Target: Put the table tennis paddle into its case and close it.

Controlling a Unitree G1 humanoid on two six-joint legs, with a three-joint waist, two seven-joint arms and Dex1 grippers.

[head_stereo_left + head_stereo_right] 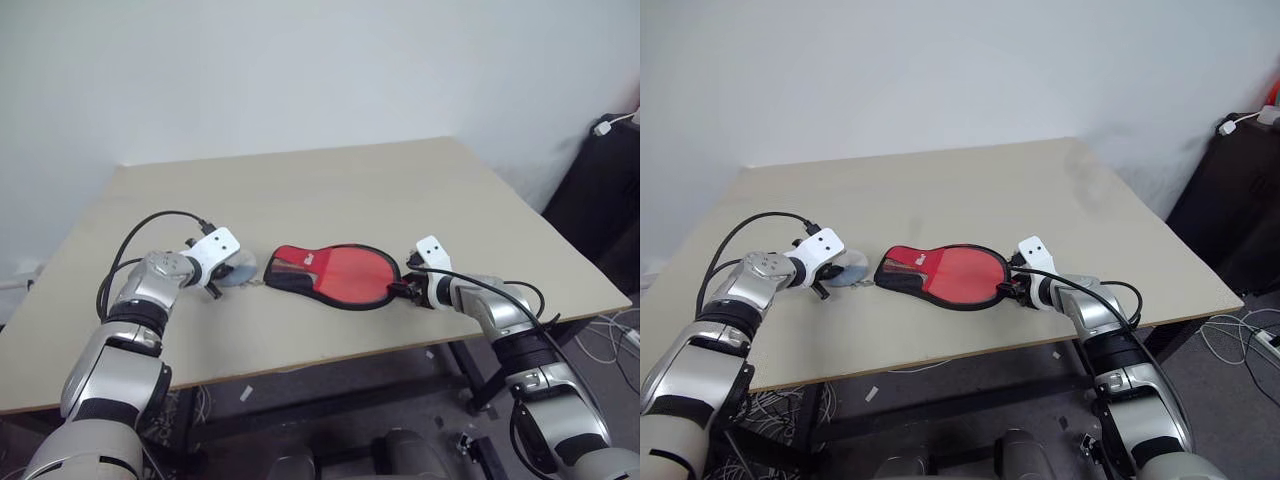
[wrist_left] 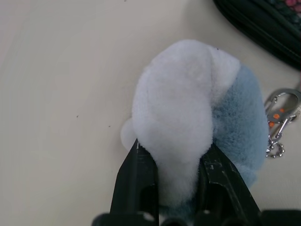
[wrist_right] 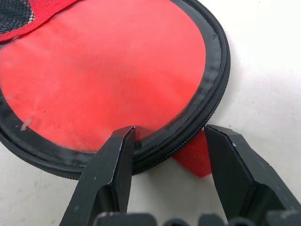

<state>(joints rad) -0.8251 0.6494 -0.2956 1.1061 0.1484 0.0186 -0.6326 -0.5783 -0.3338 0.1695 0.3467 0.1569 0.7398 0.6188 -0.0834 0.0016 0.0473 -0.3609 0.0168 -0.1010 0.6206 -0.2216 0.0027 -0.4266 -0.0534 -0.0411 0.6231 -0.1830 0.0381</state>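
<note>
The fluffy tag between my left gripper's fingers is low on the tabletop beside the case [image 1: 340,275]. My left gripper should open now.
The case [image 1: 340,275] lies flat near the table's front edge, red panel up with black edging and the zip running round its rim [image 3: 214,94]. A fluffy white and blue-grey tag [image 2: 178,103] hangs off its narrow end by a metal clasp [image 2: 282,113]. My left gripper [image 2: 174,150] is shut on this tag. At the case's round end my right gripper [image 3: 169,134] stands open. One finger rests over the rim and the other beside it on the table, with a small red tab [image 3: 195,157] between them. The table tennis paddle is hidden.
The beige table [image 1: 330,190] stretches away behind the case toward a pale wall. A black cabinet or bag [image 1: 600,190] stands off the table's right side, with cables on the floor [image 1: 610,340] below it.
</note>
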